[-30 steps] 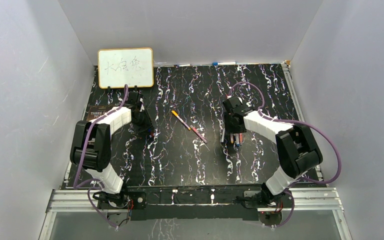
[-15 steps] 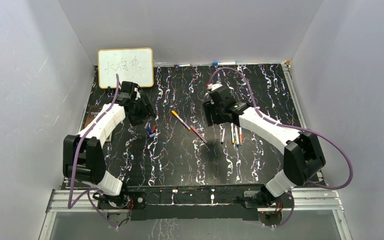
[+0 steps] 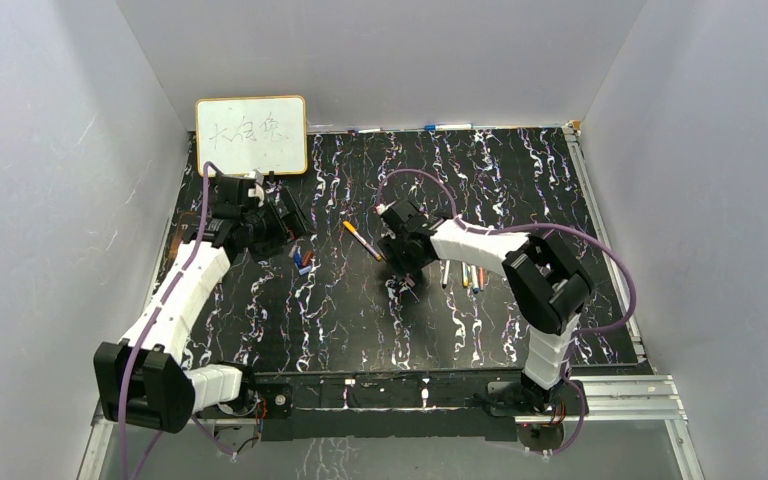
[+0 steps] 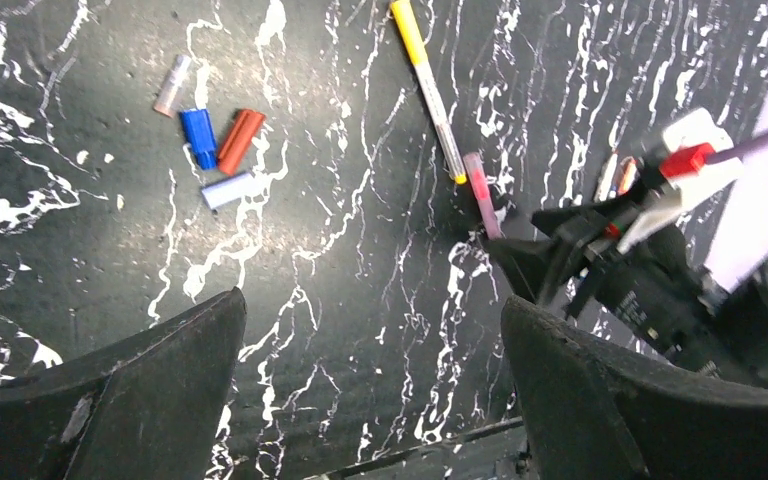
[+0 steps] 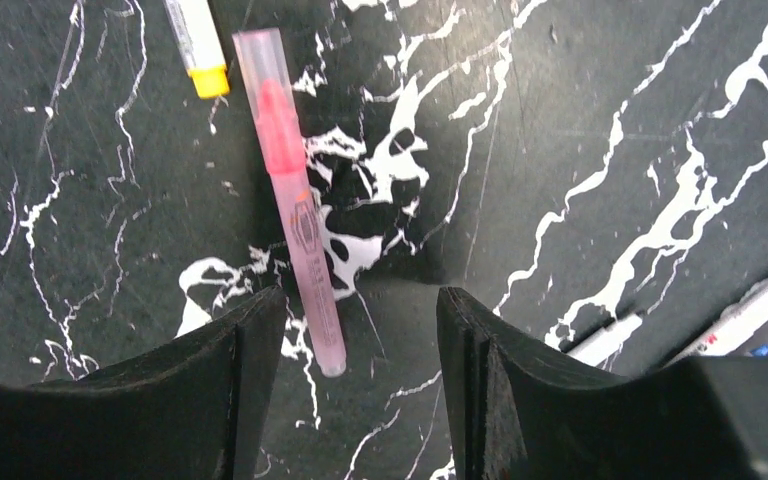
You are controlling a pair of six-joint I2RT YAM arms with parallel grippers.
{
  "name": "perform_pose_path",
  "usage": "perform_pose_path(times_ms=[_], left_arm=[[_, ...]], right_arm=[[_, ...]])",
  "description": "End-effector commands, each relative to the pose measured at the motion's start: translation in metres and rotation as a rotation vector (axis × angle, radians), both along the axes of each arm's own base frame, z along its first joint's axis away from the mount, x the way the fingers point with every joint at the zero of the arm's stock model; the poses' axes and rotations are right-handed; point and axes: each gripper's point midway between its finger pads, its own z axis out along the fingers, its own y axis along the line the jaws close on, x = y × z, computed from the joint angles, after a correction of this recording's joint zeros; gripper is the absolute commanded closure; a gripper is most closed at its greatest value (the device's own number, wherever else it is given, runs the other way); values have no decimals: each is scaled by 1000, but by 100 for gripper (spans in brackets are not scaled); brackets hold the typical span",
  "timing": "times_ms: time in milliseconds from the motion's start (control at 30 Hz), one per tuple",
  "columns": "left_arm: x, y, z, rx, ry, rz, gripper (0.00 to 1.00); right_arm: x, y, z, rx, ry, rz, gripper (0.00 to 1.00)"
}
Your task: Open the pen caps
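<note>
My right gripper grabs the pink pen by its body next, to leave the translucent cap free for my left gripper to open.
Several loose pen caps lie together on the black marbled mat: a blue one, a red-orange one, a lavender one and a clear one. They also show in the top view as a small cluster of caps. My left gripper hangs open above and short of them, empty. A pink pen still wears its translucent cap. Its lower end lies on the mat between the fingers of my open right gripper, close to the left finger. A yellow-ended pen lies beside it.
Several uncapped pens lie right of the right gripper. A whiteboard leans at the back left. A dark printed book lies under the left arm. Grey walls enclose the mat on three sides.
The left gripper opened wide and rose well above the mat, leaving the caps on the mat. The right arm swung left from the uncapped pens to the pink pen.
</note>
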Motion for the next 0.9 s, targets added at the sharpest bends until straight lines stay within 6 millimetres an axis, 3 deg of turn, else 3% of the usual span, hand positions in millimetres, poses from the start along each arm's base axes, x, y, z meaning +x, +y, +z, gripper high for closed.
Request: perform_pose_path(times_ms=[0, 167, 200, 333, 400, 467, 600, 733, 867], left_arm=[[-19, -10, 9, -76, -5, -29, 2], [-29, -16, 6, -126, -9, -43, 2], [-31, -19, 4, -143, -7, -48, 2], [-38, -23, -4, -179, -12, -60, 2], [-42, -22, -7, -175, -10, -58, 2], [-44, -23, -10, -184, -2, -58, 2], [-45, -36, -13, -286, 1, -48, 2], [-44, -49, -10, -426, -23, 2, 2], [-46, -61, -13, -477, -36, 27, 2]], right_arm=[[28, 30, 18, 80, -97, 48, 46], [25, 36, -2, 79, -69, 56, 52], [23, 36, -6, 76, -61, 55, 57], [15, 32, -15, 69, -35, 44, 97], [8, 27, -11, 71, -22, 41, 100], [4, 26, 7, 101, -37, 32, 100], [-7, 36, 72, 247, -70, 32, 100], [-33, 63, 136, 510, -41, 77, 100], [-67, 96, 171, 766, 77, 129, 100]])
